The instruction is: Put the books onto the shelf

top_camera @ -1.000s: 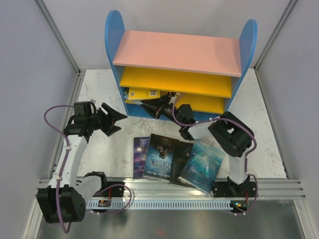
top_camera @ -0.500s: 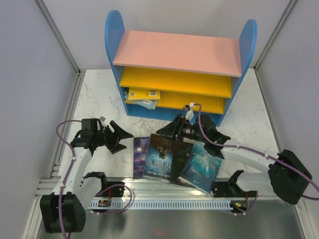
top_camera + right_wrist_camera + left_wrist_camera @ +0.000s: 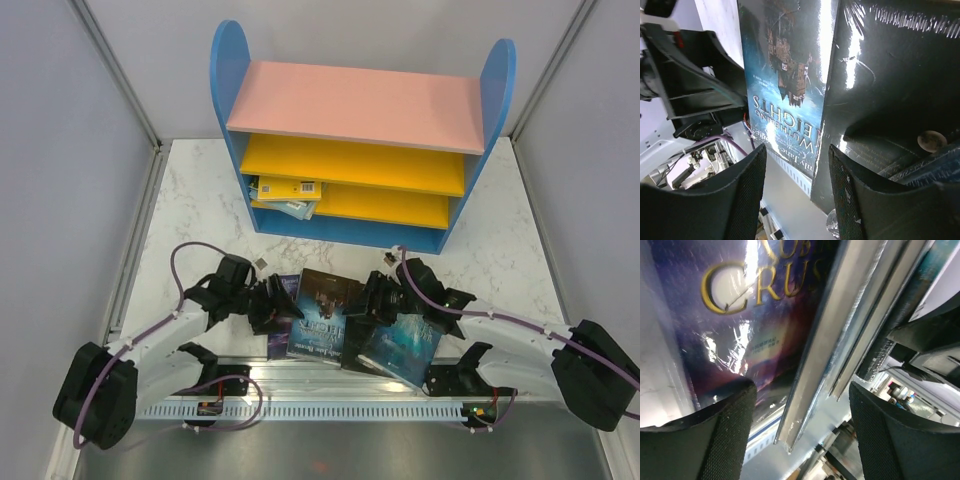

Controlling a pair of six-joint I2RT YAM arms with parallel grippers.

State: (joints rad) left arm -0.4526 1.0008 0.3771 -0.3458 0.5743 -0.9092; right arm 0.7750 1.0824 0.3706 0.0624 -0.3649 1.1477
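Note:
The dark blue book (image 3: 785,90) should be grabbed next with my left gripper by its page edge (image 3: 747,102) beside the purple book. The opposite edge then stays free for my right gripper's handover.
The shelf (image 3: 360,105) stands at the back, with a few books (image 3: 285,192) lying at the left of its lower board. Several more books lie side by side at the table's near edge: purple (image 3: 284,288), dark blue (image 3: 325,325), black (image 3: 358,352) and teal (image 3: 402,340). My left gripper (image 3: 283,312) is low over the purple book (image 3: 755,315), open, with the stacked book edges (image 3: 820,365) between its fingers (image 3: 725,435). My right gripper (image 3: 362,310) is open over the seam between the dark blue book (image 3: 785,90) and the black one (image 3: 890,90).
A slotted metal rail (image 3: 340,398) runs along the near edge just below the books. Grey walls close in the marble table (image 3: 190,190) on both sides. The left arm's wrist (image 3: 690,90) sits close to my right gripper.
My right gripper has pulled back from the shelf's lower board and dropped to the row of books. My left gripper has swung from the left side toward the purple book.

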